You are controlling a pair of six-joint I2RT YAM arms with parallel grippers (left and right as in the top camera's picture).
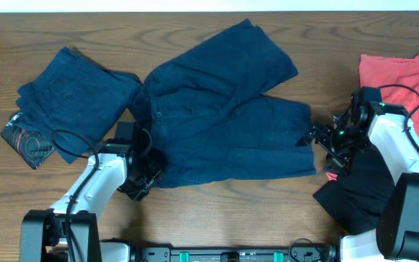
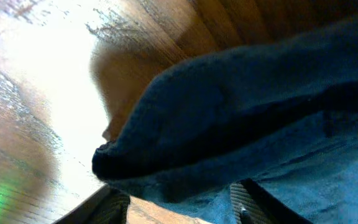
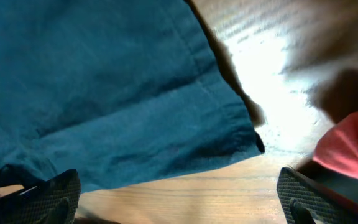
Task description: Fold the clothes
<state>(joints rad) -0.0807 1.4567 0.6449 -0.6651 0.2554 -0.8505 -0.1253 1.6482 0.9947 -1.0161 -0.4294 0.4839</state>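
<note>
The near leg of the navy shorts (image 1: 224,109) should fold over the other leg, so my right gripper will next grab the shorts by the outer corner of the near leg hem (image 1: 311,172).
A pair of dark navy shorts (image 1: 224,109) lies spread in the middle of the table. My left gripper (image 1: 145,175) is open at its lower left waist corner, with the cloth edge (image 2: 229,143) lying between and above the fingers (image 2: 179,208). My right gripper (image 1: 317,138) is open at the right leg hem, a finger on each side of bare wood (image 3: 179,199), the hem (image 3: 135,124) just ahead. A folded navy garment (image 1: 75,98) lies at the left. A coral-red T-shirt (image 1: 398,76) and a black garment (image 1: 355,193) lie at the right.
A dark printed cloth (image 1: 26,140) pokes out under the folded navy piece at the left. The wooden table (image 1: 217,211) shows along the front. The table's far edge runs along the top of the overhead view.
</note>
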